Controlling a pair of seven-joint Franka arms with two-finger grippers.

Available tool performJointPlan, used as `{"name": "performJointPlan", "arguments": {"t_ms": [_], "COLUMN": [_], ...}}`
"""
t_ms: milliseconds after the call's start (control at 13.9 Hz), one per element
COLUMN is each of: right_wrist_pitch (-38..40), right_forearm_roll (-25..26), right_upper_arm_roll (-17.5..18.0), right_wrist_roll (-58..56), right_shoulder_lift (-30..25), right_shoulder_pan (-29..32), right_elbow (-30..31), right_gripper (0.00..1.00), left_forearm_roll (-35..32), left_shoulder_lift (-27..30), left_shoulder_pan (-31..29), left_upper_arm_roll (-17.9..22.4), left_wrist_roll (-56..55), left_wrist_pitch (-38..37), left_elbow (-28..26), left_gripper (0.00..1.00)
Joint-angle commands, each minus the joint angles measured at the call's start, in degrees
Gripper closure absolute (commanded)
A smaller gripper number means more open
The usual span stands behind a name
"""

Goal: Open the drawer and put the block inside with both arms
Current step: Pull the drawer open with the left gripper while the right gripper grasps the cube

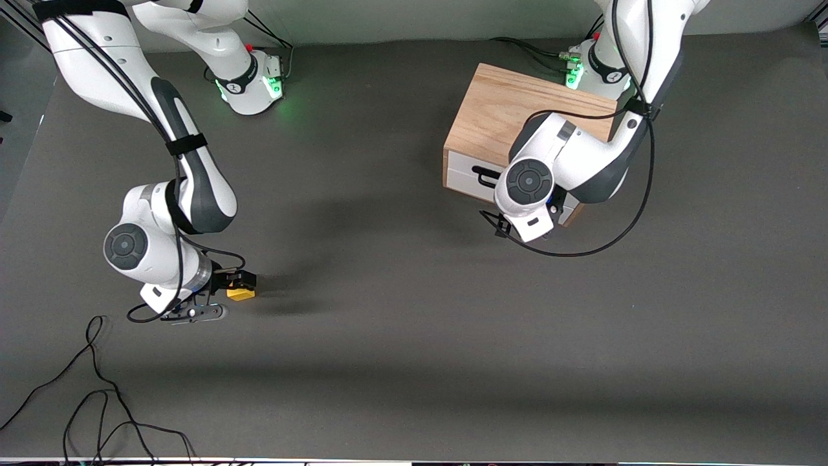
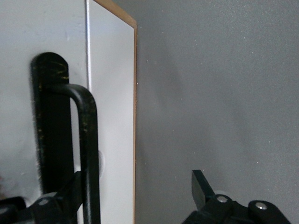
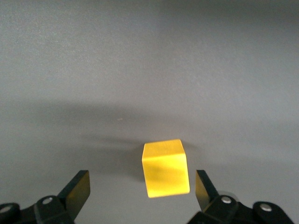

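I should place the yellow block inside the drawer (image 1: 464, 169), so I need to take hold of the block by its opposite sides with my right gripper next.
The yellow block (image 1: 240, 293) lies on the grey table toward the right arm's end. My right gripper (image 1: 224, 297) is low over it and open. In the right wrist view the block (image 3: 166, 168) sits between the fingers (image 3: 77, 189), closer to one of them and touching neither. The drawer (image 1: 464, 169) is shut in its light-wood box (image 1: 511, 110). Its black bar handle (image 1: 482, 173) shows on the white front. My left gripper (image 2: 135, 191) is open at the drawer front. The handle (image 2: 88, 140) stands between its fingers (image 2: 201, 186), close to one finger.
Loose black cables (image 1: 97, 401) lie on the table near the front camera at the right arm's end. The left arm's cable (image 1: 582, 252) loops low over the table in front of the drawer. The left arm's wrist (image 1: 527, 184) covers part of the drawer front.
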State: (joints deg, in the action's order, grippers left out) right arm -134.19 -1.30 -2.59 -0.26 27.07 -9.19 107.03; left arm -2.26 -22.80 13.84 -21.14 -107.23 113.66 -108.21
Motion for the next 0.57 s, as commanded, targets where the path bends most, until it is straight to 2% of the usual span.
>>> {"name": "performJointPlan", "arguments": {"t_ms": [0,503], "right_wrist_pitch": [-5.7,-7.2], "right_forearm_roll": [0.5,0.6], "right_upper_arm_roll": [-0.3,-0.6], "right_wrist_roll": [-3.2,-3.3], "right_shoulder_lift": [0.4,3.2], "right_shoulder_pan": [-0.1,0.0], "right_elbow": [3.4,3.6], "right_gripper": [0.0,0.0], "left_forearm_roll": [-1.2,-3.1], "left_shoulder_lift": [0.1,-4.4], "left_shoulder_pan": [0.7,0.7], "left_upper_arm_roll": [0.6,0.7], "left_wrist_roll": [-1.4,-1.4], "left_wrist_pitch": [1.5,1.5], "left_elbow": [1.2,7.4], "left_gripper": [0.0,0.0]}}
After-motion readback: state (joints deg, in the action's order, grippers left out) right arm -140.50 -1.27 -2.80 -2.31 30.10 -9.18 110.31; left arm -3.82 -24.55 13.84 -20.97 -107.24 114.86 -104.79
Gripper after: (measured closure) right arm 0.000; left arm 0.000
